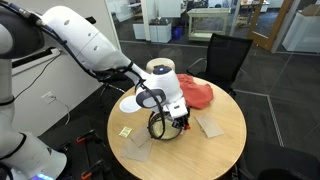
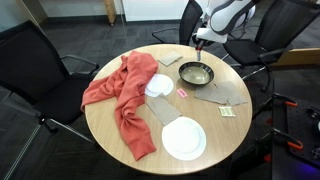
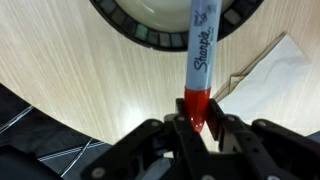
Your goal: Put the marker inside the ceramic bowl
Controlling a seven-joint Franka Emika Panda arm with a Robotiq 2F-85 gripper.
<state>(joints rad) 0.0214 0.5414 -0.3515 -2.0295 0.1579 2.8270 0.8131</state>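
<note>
The marker's red end hangs outside the bowl's rim (image 1: 160,138) (image 3: 160,38), so it is too early to let go. First, my gripper should move about 7 cm to the left and about 3 cm down to bring the red end inside.
My gripper (image 3: 197,128) is shut on the marker (image 3: 200,55), a grey-blue Sharpie held by its red end. The marker points away from me, and its far part crosses the dark rim of the ceramic bowl (image 3: 150,35). The bowl's pale cream inside shows at the top of the wrist view. In both exterior views the gripper (image 1: 178,116) (image 2: 203,41) hangs just above the round wooden table, beside and slightly above the bowl (image 1: 163,130) (image 2: 196,74). The bowl looks empty in an exterior view.
A red cloth (image 2: 120,95) (image 1: 198,93) lies across the table. A flat white plate (image 2: 184,138) sits near one edge, and another white disc (image 2: 159,85) lies by the cloth. Paper pieces (image 3: 265,65) (image 1: 210,125) lie around the bowl. Black office chairs (image 2: 40,60) surround the table.
</note>
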